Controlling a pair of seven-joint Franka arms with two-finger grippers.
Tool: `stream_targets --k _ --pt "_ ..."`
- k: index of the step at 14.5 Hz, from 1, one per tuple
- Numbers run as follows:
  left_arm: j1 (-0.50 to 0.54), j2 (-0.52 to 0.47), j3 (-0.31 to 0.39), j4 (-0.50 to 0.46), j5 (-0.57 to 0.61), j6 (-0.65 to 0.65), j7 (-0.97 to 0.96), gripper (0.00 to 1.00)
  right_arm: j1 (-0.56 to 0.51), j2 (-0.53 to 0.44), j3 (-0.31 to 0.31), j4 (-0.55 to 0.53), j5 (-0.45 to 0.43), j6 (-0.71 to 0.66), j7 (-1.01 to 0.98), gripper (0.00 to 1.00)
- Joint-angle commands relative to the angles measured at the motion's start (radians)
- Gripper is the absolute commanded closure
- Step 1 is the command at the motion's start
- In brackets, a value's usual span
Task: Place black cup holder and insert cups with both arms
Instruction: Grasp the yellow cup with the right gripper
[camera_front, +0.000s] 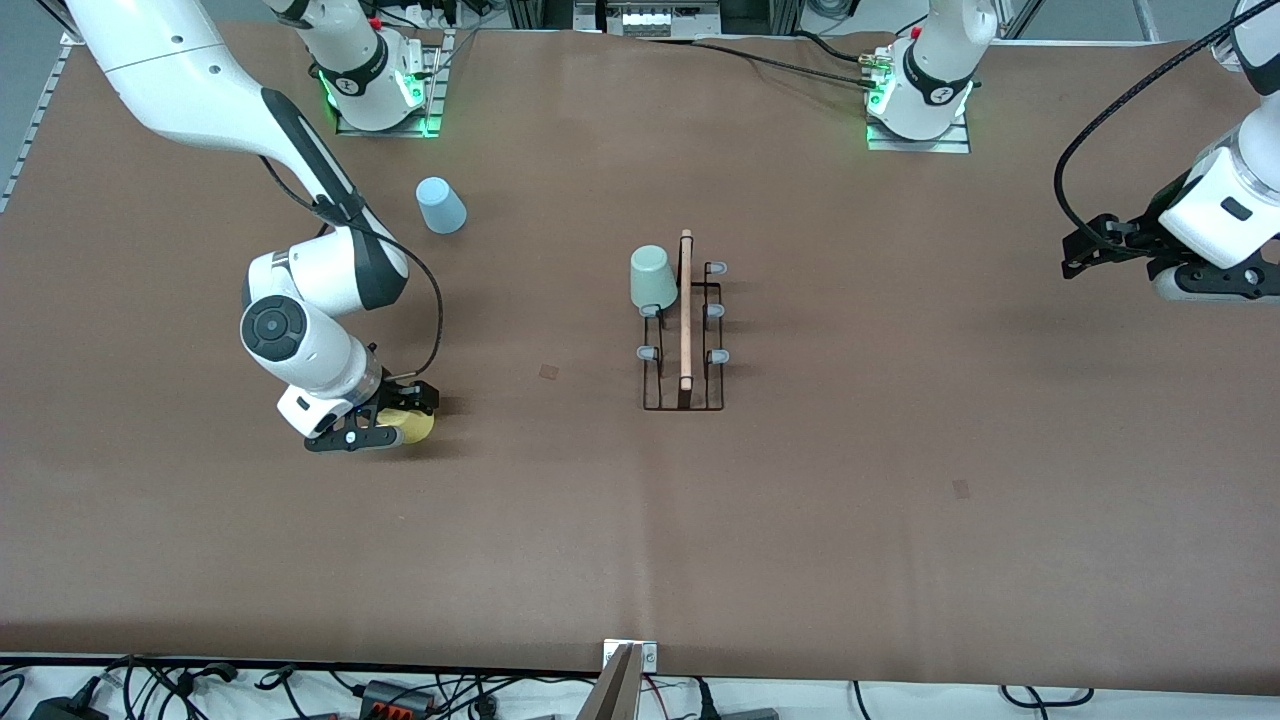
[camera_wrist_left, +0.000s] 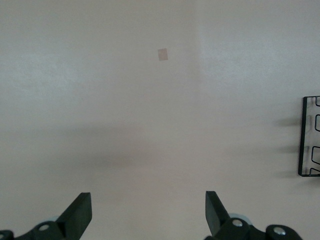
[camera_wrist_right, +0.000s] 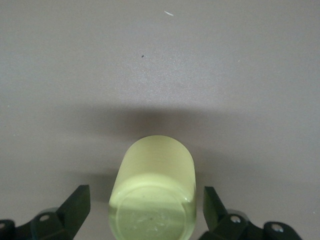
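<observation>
I should close my right gripper on the yellow cup (camera_front: 418, 427) (camera_wrist_right: 155, 190) now. Its fingers are on both sides of the cup, near the table.
The black cup holder (camera_front: 685, 330) stands at the table's middle, its wooden rod handle on top. A pale green cup (camera_front: 653, 277) sits upside down on one of its pegs, at the end nearer the robots' bases. The yellow cup (camera_front: 418, 427) stands upside down at the right arm's end. My right gripper (camera_front: 395, 420) is down at the table, open, with a finger on each side of it. In the right wrist view the yellow cup (camera_wrist_right: 155, 190) sits between the fingers (camera_wrist_right: 75, 205) with gaps on both sides. My left gripper (camera_front: 1085, 250) waits open and empty at the left arm's end.
A light blue cup (camera_front: 440, 205) stands upside down near the right arm's base. The holder's edge (camera_wrist_left: 310, 135) shows in the left wrist view, ahead of the open left gripper (camera_wrist_left: 148, 210). Small tape marks (camera_front: 550, 372) lie on the brown table.
</observation>
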Motion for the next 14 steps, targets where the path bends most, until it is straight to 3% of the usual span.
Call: stream_targets --k 1,3,5,8,11,14 --pt "0.006 0.01 -0.008 0.029 -0.005 -0.025 0.014 0.0 0.004 0.002 -0.006 0.005 -0.011 0.009 -0.008 0.12" --pt "0.004 0.01 -0.019 0.029 -0.005 -0.043 0.014 0.0 0.004 0.002 -0.006 0.006 -0.011 0.005 -0.011 0.55" --pt "0.004 0.009 -0.026 0.031 -0.005 -0.056 0.012 0.0 0.006 -0.011 -0.006 0.008 -0.009 -0.017 -0.015 0.86" --pt "0.006 0.004 -0.051 0.031 -0.007 -0.089 0.009 0.0 0.039 -0.114 0.0 0.02 0.011 -0.18 0.036 0.89" --pt "0.007 0.009 -0.049 0.031 -0.013 -0.102 0.006 0.0 0.172 -0.206 0.003 0.04 0.028 -0.274 0.332 0.89" --pt "0.007 0.01 -0.051 0.031 -0.015 -0.1 0.014 0.0 0.281 -0.206 0.059 0.118 0.075 -0.293 0.652 0.89"
